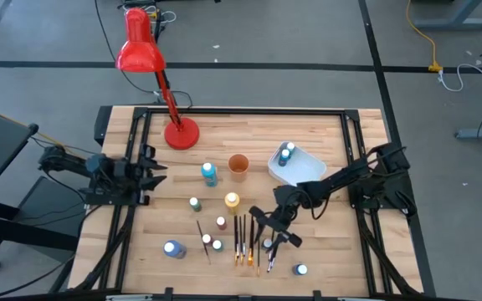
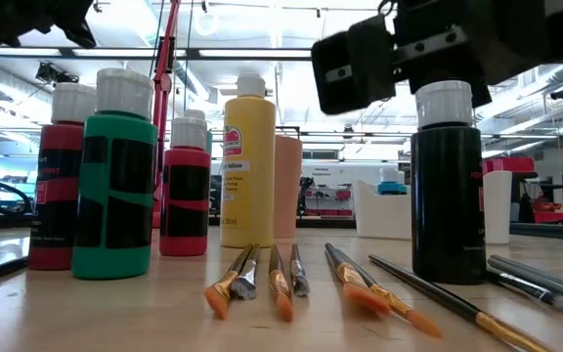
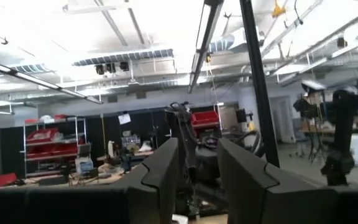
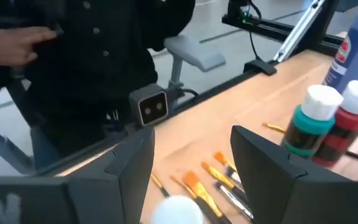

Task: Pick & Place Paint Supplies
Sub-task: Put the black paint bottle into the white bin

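Observation:
The white cap sits small and low beneath my fingers, so closing now would miss. My right gripper lowers first, then closes on it.
Small paint bottles stand upright on their bases across the wooden table: blue, yellow, a black one with a white cap and others. Several paintbrushes lie flat side by side near the front. My right gripper hovers open above the brushes and the black bottle; its wrist view shows a white cap and brush tips below the gap. My left gripper waits open at the table's left edge, tipped up toward the room.
A white tub holding two bottles sits at the back right, with an orange cup beside it. A red desk lamp stands at the back left. Black rails frame the table.

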You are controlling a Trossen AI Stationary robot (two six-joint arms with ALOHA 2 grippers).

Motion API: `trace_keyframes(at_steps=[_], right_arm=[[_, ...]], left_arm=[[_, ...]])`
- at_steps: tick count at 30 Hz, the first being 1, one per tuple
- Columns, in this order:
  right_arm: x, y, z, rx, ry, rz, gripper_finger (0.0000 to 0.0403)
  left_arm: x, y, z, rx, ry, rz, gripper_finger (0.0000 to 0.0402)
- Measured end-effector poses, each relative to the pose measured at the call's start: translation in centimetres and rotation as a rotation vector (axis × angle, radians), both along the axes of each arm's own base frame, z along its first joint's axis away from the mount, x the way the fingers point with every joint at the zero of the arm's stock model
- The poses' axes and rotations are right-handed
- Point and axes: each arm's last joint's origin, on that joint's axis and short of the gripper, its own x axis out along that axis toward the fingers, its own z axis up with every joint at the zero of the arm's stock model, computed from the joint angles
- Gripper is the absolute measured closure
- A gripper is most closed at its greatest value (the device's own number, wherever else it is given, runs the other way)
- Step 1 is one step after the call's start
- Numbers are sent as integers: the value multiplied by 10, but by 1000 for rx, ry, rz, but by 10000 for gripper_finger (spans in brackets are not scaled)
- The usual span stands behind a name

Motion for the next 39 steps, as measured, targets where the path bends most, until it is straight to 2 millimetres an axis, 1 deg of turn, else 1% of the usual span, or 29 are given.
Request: trace_keyframes(at_steps=[8, 14, 21, 26, 35, 39], right_arm=[[-3, 2, -7, -37, 57, 15, 189], [-6, 7, -11, -75, 54, 40, 189], [-9, 12, -16, -144, 66, 24, 192], [-10, 11, -17, -150, 68, 20, 214], [-9, 10, -16, -169, 46, 6, 290], [-7, 10, -13, -162, 0, -5, 292]], left_arm=[[4, -1, -2, 18, 33, 2, 283], [5, -2, -3, 20, 43, 2, 285], [5, -2, -2, 14, 37, 0, 286], [5, -2, -1, 10, 26, -1, 286], [5, -1, -1, 7, 28, 2, 286], [5, -1, -1, 7, 28, 2, 286]])
